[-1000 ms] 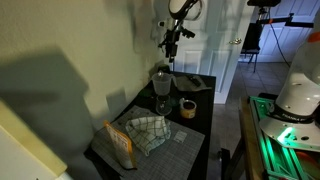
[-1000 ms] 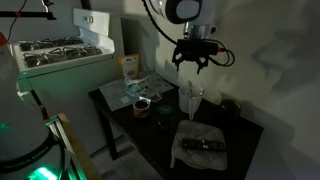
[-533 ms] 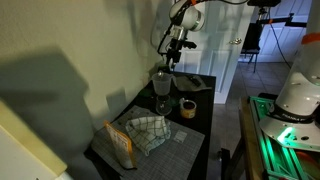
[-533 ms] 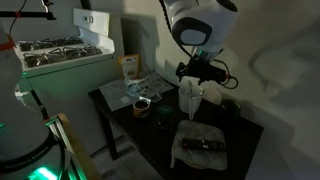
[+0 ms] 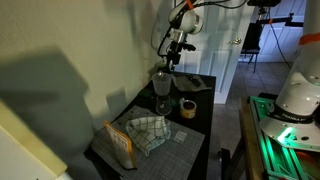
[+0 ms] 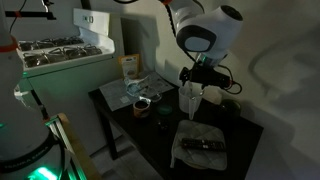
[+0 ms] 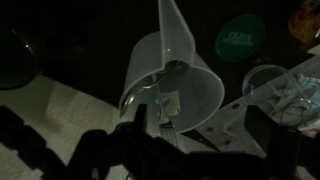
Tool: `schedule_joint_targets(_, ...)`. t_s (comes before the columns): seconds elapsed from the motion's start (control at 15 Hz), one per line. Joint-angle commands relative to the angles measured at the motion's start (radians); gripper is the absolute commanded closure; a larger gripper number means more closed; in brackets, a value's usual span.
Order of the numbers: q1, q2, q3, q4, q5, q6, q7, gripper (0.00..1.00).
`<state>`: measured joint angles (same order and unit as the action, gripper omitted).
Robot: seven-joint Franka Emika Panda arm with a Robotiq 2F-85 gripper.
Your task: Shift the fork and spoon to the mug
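The silvery utensil's other end should stay free to go into the mug, so my gripper will next grab the utensil near the head end, nearest the pitcher's opening.
A clear plastic pitcher [image 7: 172, 80] with a handle stands on the black table [image 6: 150, 135]. It shows in both exterior views [image 5: 161, 84] [image 6: 190, 99]. In the wrist view, silvery utensil shapes [image 7: 158, 100] lie inside it; I cannot tell fork from spoon. My gripper [image 7: 200, 110] hangs just above the pitcher's mouth, fingers spread apart and empty. It also shows in both exterior views [image 5: 171, 58] [image 6: 201, 82]. A small dark mug [image 6: 141, 105] sits on the table on the side away from the stove.
A grey cloth with a dark remote [image 6: 203, 148] lies near the pitcher. An open food can [image 5: 187, 108], a checked cloth [image 5: 150, 131] and a snack bag [image 5: 120, 144] lie on the table. A green lid [image 7: 240, 38] and a clear cup [image 7: 266, 80] are close by. A stove [image 6: 50, 50] stands beyond.
My gripper has come down from well above the table to just over the pitcher. Nothing on the table has moved.
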<state>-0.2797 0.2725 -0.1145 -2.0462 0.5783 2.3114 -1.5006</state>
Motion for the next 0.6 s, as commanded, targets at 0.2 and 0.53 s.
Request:
schedule_joint_targets(0.2,-0.008,0.127,0.069,0.067,0.008,0.163,-0.055,0.12)
schedule_joint_targets(0.53,-0.010,0.163,0.135,0.070,-0.011,0.247,-0.084,0.26)
